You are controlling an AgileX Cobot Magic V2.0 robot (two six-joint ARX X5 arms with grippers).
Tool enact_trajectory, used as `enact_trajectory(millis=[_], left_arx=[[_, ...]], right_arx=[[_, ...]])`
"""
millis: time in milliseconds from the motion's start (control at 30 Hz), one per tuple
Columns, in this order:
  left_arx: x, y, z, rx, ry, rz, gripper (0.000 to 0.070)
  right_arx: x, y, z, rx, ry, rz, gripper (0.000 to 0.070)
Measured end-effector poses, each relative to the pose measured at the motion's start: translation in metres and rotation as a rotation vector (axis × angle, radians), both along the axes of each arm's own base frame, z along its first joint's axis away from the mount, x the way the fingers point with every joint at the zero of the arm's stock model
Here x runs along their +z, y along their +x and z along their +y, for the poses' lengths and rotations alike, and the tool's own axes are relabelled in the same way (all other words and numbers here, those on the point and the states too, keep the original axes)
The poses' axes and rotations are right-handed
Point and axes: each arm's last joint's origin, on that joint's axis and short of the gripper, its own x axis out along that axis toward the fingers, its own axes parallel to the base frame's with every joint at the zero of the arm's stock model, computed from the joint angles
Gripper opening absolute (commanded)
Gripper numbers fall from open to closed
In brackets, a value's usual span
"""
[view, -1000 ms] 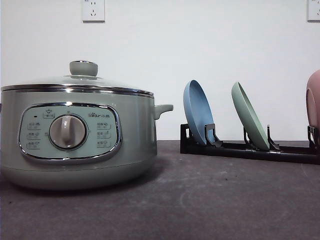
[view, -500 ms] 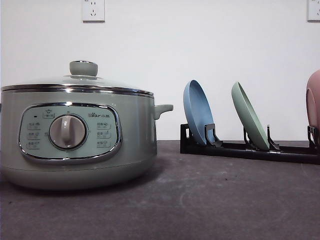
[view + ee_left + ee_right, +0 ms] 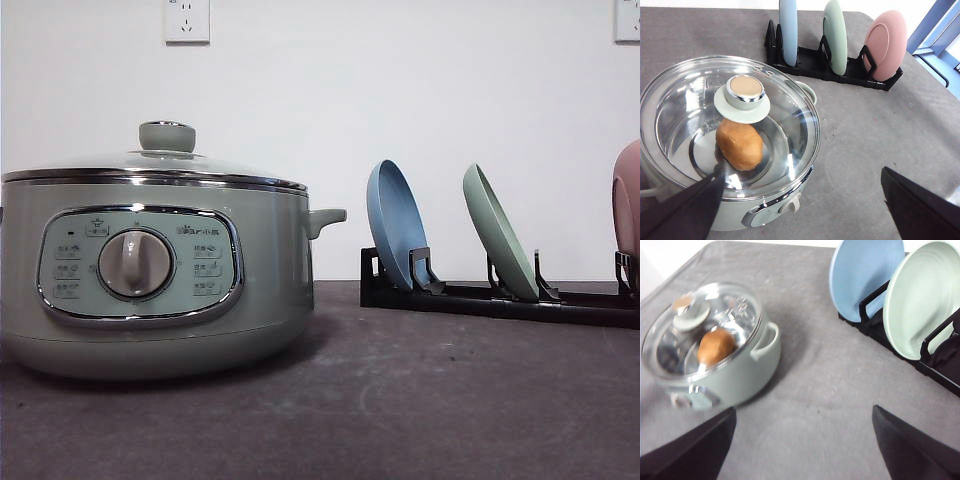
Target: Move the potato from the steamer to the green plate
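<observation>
My right gripper is to grab the green plate next by its thin rim [image 3: 474, 168], because the plate is far too wide across its flat side [image 3: 500, 235].
The pale green steamer [image 3: 270, 270] stands at the left of the table with its glass lid [image 3: 167, 135] on. Through the lid I see the orange-brown potato [image 3: 740, 145] lying on the pot's floor, and the potato [image 3: 716, 346] shows again in the right wrist view. The green plate [image 3: 500, 235] stands on edge in a black rack [image 3: 500, 300], between a blue plate [image 3: 397, 225] and a pink plate [image 3: 628, 210]. My left gripper [image 3: 803, 172] hovers open above the steamer's [image 3: 812, 135] front edge. Over the bare table, my right gripper [image 3: 804, 411] is open between the steamer [image 3: 745, 375] and the green plate [image 3: 922, 300].
The rack [image 3: 815, 62] holds the blue plate [image 3: 788, 30], green plate [image 3: 836, 35] and pink plate [image 3: 885, 45] along the back right. The steamer's side handle [image 3: 328, 217] points toward the rack. Grey tabletop [image 3: 450, 390] lies in front of the rack.
</observation>
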Motion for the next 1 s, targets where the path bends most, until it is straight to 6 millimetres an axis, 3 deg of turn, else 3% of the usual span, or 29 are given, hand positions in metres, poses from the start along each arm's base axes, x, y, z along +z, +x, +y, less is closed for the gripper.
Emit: enact_trajectory(millis=[267, 533, 767, 1000], left_arx=[[0.000, 0.000, 0.000, 0.000, 0.000, 0.000, 0.0637], [0.000, 0.000, 0.000, 0.000, 0.000, 0.000, 0.0637], [0.000, 0.000, 0.000, 0.000, 0.000, 0.000, 0.0637], [0.000, 0.000, 0.000, 0.000, 0.000, 0.000, 0.0637]], right_arx=[[0.022, 0.051, 0.005, -0.029, 0.039, 0.013, 0.0548], [0.033, 0.128, 0.011, -0.053, 0.025, 0.057, 0.0548], [0.023, 0.190, 0.016, -0.084, 0.007, 0.102, 0.0547], [-0.007, 0.238, 0.020, -0.126, -0.017, 0.127, 0.0547]])
